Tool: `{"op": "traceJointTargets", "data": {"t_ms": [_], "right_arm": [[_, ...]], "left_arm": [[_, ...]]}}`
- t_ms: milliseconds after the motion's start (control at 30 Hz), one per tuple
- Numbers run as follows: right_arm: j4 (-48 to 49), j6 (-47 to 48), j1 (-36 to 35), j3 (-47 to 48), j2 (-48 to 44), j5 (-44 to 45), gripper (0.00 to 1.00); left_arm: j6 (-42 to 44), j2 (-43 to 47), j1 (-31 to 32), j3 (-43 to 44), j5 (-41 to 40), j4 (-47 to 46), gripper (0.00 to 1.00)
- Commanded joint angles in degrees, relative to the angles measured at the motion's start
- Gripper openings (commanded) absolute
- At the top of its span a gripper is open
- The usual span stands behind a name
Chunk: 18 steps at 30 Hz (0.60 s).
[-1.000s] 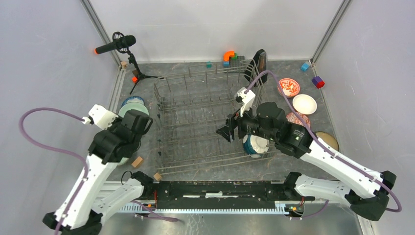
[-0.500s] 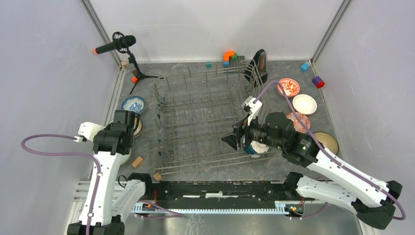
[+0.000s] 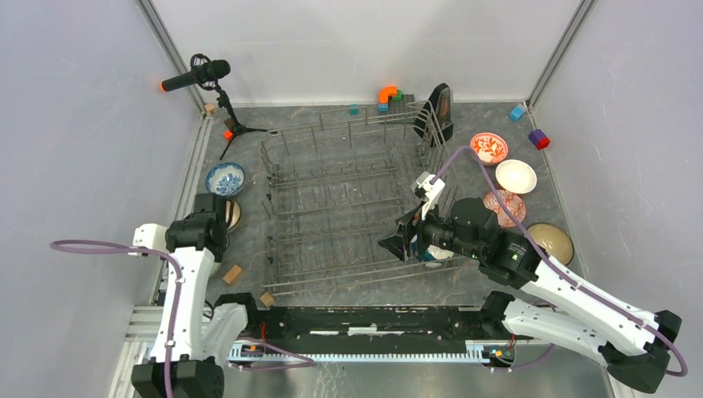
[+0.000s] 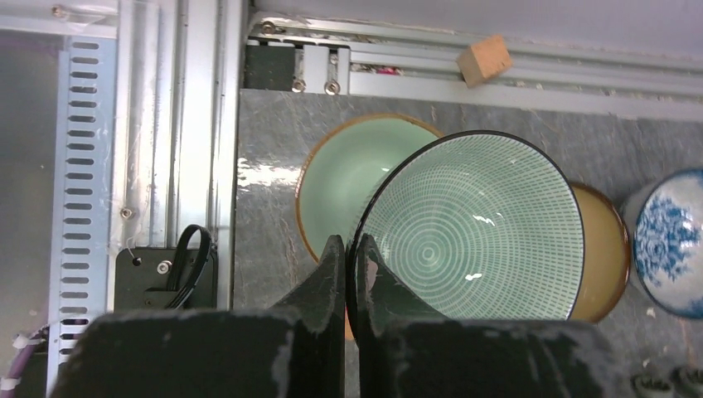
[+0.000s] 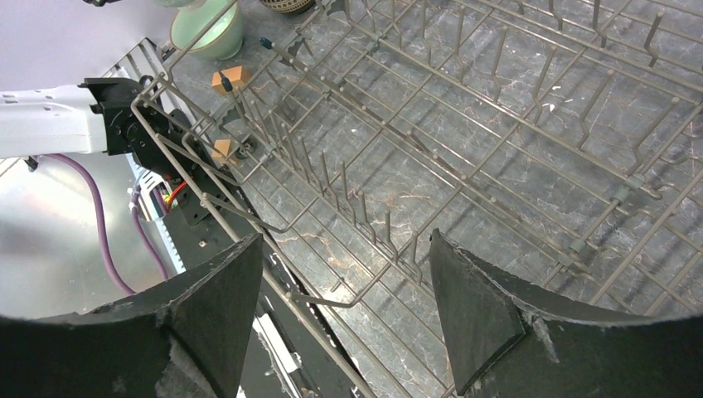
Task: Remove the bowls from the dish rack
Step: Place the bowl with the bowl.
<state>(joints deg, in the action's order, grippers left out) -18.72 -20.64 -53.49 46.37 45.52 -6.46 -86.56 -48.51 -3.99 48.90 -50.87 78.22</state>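
The green striped bowl hangs above mint green and tan bowls and would land across both if released now, so my left gripper should keep holding it, lower it about 7 cm and move it about 2 cm back toward my base first, then let go.
My left gripper point(image 4: 346, 245) is shut on the rim of a green striped bowl point(image 4: 472, 224). That bowl is tilted over a mint green bowl point(image 4: 348, 174) and a tan bowl point(image 4: 605, 249), left of the dish rack point(image 3: 348, 199). A blue-white bowl point(image 4: 671, 240) stands beside them. My right gripper point(image 5: 344, 249) is open with nothing in it, over the rack's near edge point(image 5: 332, 298). A teal bowl point(image 3: 429, 253) in the rack's near right corner is mostly hidden under my right arm.
Right of the rack stand a red-floral bowl point(image 3: 489, 148), a white bowl point(image 3: 516, 176), a red-lattice bowl point(image 3: 507, 204) and an olive bowl point(image 3: 554, 240). Wooden blocks point(image 3: 233, 274) lie near the rack's near left corner. A microphone stand point(image 3: 217, 91) is at the back left.
My left arm has drawn back toward the near edge with the striped bowl, uncovering the blue-white bowl. My right gripper has shifted toward the rack's near edge, still open.
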Motion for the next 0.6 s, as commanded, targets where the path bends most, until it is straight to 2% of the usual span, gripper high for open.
{"op": "traceJointTargets", "data": {"t_ms": [0,67,300,567], "right_arm": [[2.72,0.0,-0.03,-1.63,-1.2,-0.19,0.79],[2.99,-0.1,-0.02,-2.36,-1.3,-0.26,0.79],[2.37,0.81,-0.03,-2.95,-1.39,0.37,0.79],[2.15,1.71,-0.07,-3.56,-1.57,1.07,0.79]], "left_arm": [[6.98,3.27,-7.07,-1.22,-2.84,-8.11,0.02],[10.07,2.89,-10.28,-1.71,-1.77,-10.02,0.02],[8.83,1.91,-12.3,-3.72,0.77,-11.6,0.02],[7.42,4.91,-13.13,-9.28,2.78,-14.7,0.02]]}}
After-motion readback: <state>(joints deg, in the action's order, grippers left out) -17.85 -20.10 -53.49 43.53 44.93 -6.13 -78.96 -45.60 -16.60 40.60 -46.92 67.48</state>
